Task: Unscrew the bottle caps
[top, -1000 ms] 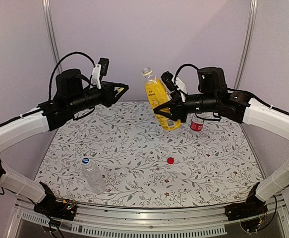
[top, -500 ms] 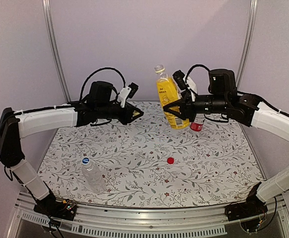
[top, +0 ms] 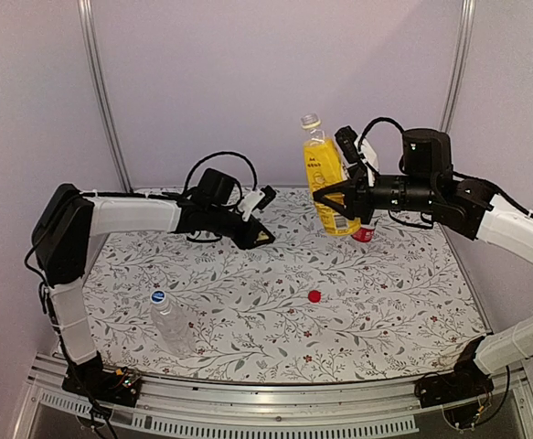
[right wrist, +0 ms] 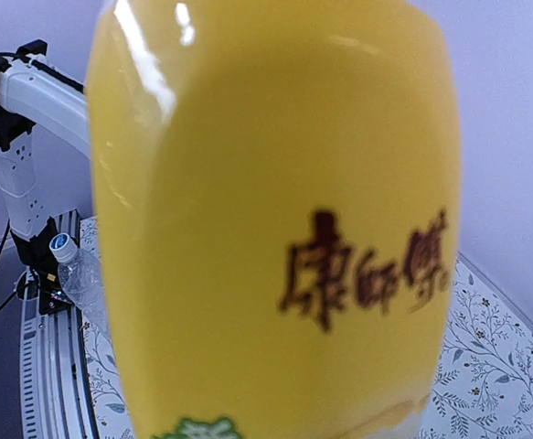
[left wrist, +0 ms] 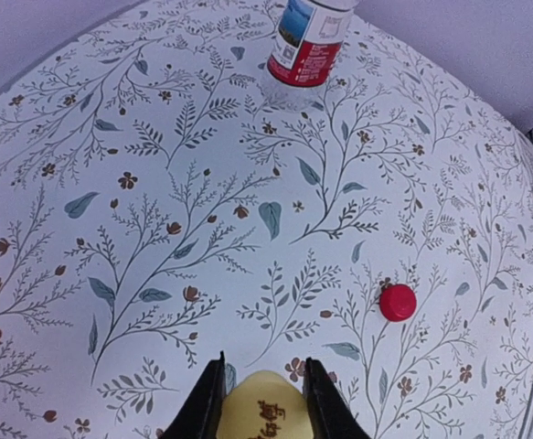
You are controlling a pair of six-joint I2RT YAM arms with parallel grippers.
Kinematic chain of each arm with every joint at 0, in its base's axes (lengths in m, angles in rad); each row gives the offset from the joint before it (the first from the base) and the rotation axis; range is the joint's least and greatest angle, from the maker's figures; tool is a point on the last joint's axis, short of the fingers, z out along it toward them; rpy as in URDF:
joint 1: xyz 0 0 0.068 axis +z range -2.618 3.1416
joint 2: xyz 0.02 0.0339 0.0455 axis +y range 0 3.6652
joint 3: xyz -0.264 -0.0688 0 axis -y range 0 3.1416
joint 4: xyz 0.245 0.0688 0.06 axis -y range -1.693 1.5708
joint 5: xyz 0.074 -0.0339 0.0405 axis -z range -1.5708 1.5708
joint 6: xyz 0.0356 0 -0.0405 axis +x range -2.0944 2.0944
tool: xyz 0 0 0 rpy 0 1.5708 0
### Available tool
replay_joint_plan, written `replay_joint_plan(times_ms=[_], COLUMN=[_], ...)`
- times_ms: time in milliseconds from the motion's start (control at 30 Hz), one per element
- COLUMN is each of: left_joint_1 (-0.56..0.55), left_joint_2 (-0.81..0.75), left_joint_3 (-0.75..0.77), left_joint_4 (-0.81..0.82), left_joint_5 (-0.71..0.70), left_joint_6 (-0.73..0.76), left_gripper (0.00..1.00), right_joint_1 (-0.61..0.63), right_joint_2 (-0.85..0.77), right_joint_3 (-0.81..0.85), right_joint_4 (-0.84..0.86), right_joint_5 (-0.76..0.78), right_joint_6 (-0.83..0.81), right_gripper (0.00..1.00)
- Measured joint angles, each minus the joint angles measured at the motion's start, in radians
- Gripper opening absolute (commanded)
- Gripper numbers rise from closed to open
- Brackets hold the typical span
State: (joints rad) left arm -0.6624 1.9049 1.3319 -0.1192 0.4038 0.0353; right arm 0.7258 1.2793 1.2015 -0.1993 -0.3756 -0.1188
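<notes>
The yellow cap [top: 264, 237] is above the floral tablecloth and would drop if I opened now, so my left gripper lowers the cap first, then opens.
My right gripper [top: 335, 207] is shut on the bottle with the yellow label [top: 326, 183], held upright above the back of the table. That bottle [right wrist: 275, 229] fills the right wrist view and hides the fingers. My left gripper [top: 263, 237] reaches low over the table's middle, shut on the yellow cap [left wrist: 264, 408] between its fingers [left wrist: 213, 393]. A red cap [top: 314, 295] lies loose on the cloth, also seen as the red cap [left wrist: 398, 302]. The red-labelled bottle [top: 364, 230] stands behind the right gripper. The clear bottle [top: 173, 325] stands near the front left with its blue cap [top: 157, 296] on.
The floral tablecloth [top: 385, 302] ends at a metal rail [top: 275, 398] along the near edge. Upright frame posts [top: 99, 91] stand at the back corners before a purple wall. The left arm [top: 129, 212] stretches across the table's back left.
The left arm swung down and rightward toward the table's middle, carrying the yellow cap. The right gripper tipped the yellow bottle upright and shifted it right and a little higher.
</notes>
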Motion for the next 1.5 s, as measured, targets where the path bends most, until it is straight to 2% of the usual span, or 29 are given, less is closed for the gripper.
replay_joint_plan(times_ms=[567,1233,1333,1500], left_joint_1=[0.003,0.006,0.006,0.007], left_joint_2=[0.211,0.262,0.268,0.269], left_joint_3=[0.085,0.08,0.079,0.079], left_joint_4=[-0.082,-0.084,-0.078,-0.077], left_joint_5=[-0.027,-0.072,-0.072,-0.072], left_joint_6=[0.085,0.119,0.123,0.129], left_gripper=[0.14,0.2,0.22,0.33], right_joint_1=[-0.007,-0.008,-0.01,-0.014], right_joint_2=[-0.008,-0.001,0.0,0.0], right_joint_3=[-0.023,-0.023,-0.023,-0.023], right_joint_4=[0.003,0.005,0.006,0.005], right_joint_5=[0.0,-0.002,-0.002,-0.002], right_joint_6=[0.007,0.007,0.007,0.006], right_gripper=[0.3,0.3,0.3,0.3])
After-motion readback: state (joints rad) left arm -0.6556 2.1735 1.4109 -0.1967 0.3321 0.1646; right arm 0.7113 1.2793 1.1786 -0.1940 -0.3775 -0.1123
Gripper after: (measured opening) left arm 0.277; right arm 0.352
